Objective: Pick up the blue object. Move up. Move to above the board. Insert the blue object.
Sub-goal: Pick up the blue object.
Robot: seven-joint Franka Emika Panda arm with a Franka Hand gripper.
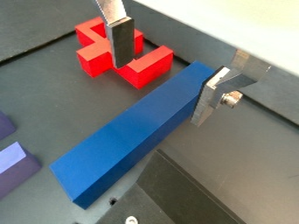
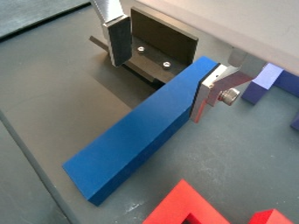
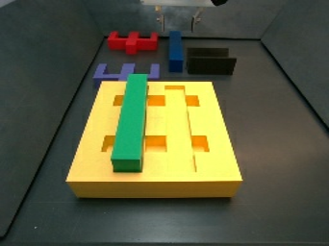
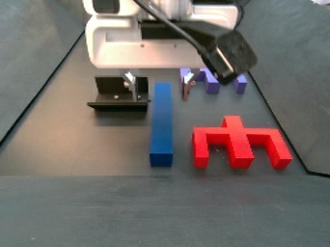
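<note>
I need to put the blue bar into the board [image 3: 225, 154], so next my gripper needs to take hold of the bar across its long sides near the middle.
The blue object [image 4: 162, 121] is a long blue bar lying on the dark floor; it also shows in a side view [image 3: 176, 45] and in both wrist views [image 1: 135, 131] [image 2: 140, 131]. My gripper [image 4: 157, 85] is open and hovers above the bar, around its middle [image 1: 163, 68]. Neither finger [image 1: 214, 94] touches the bar. The board [image 3: 225, 154] is a large yellow block with grooves and cut-outs, and a green bar [image 3: 133, 120] sits in one of its grooves.
The dark fixture [image 4: 119, 96] [image 2: 158, 48] stands right beside one finger. A red pronged piece [image 4: 238, 143] [image 1: 122, 54] lies on the bar's other side. A purplish-blue comb piece [image 3: 125, 71] [image 4: 213, 79] lies close by. Dark walls enclose the floor.
</note>
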